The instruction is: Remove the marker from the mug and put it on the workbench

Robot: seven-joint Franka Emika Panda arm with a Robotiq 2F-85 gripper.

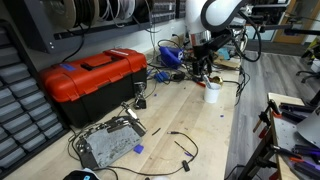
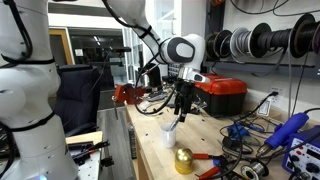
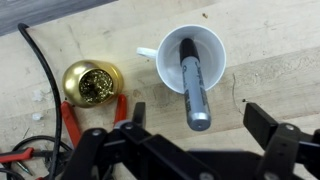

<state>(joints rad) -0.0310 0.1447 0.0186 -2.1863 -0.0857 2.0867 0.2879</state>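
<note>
The marker's top end lies between the ends of both fingers and level with them in the wrist view, so it is time for my gripper to close on the marker.
The white mug [image 3: 207,55] stands on the light wooden workbench [image 3: 270,60], with the marker [image 3: 193,88] upright inside it, its grey-black end pointing up toward the wrist camera. My gripper [image 3: 190,125] hangs directly above the mug with its jaws open, one finger on each side of the marker's top end, not touching it. In both exterior views the gripper [image 1: 208,76] [image 2: 180,105] hovers just above the mug [image 1: 213,92] [image 2: 170,134]. The marker is visible in those views, sticking up out of the mug.
A gold ball-shaped object [image 3: 92,83] and red-handled pliers [image 3: 70,122] lie beside the mug. A black cable [image 3: 35,60] runs across the bench. The red-and-black toolbox [image 1: 95,78] sits further along, with a metal box [image 1: 108,143] and loose cables.
</note>
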